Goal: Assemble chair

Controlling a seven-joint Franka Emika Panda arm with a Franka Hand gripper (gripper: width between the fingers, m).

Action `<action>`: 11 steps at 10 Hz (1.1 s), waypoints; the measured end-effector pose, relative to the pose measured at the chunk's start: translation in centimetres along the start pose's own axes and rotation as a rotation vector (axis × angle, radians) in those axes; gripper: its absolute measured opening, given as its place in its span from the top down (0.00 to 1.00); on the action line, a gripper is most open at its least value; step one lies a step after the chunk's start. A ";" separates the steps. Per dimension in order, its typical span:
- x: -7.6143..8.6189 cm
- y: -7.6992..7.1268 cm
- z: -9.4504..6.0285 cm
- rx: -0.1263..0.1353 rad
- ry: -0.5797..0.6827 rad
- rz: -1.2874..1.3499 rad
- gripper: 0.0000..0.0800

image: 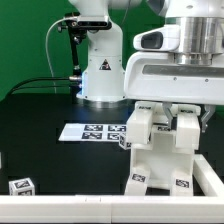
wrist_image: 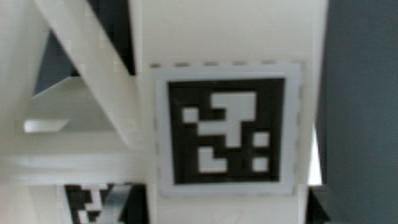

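Observation:
The held white tagged piece would rest on the chair body [image: 160, 165], so my gripper should open its fingers.
The chair is a blocky body of white tagged pieces [image: 160, 152] standing at the exterior view's lower right. My gripper [image: 168, 120] hangs directly over it, its fingers down at the body's top pieces. In the wrist view a white upright piece with a black-and-white tag [wrist_image: 222, 130] fills the frame, with a cross-braced panel [wrist_image: 80, 100] beside it. My gripper [wrist_image: 228, 206] has a dark fingertip against each side of that tagged piece, so it looks shut on it. A small loose white tagged piece [image: 20, 187] lies at the exterior view's lower left.
The marker board [image: 92, 131] lies flat in front of the robot's base [image: 100, 70]. A white rail [image: 60, 199] runs along the table's near edge. A green wall stands behind.

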State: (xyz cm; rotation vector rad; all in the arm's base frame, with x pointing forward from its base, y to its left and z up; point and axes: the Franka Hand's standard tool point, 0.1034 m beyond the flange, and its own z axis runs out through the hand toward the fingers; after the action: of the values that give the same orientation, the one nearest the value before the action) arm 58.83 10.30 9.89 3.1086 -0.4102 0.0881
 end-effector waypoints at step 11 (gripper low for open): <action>0.7 -0.3 -1.6 0.014 0.010 0.000 0.19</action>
State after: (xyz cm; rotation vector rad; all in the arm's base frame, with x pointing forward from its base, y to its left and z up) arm 59.48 10.45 11.55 3.1205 -0.4113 0.1062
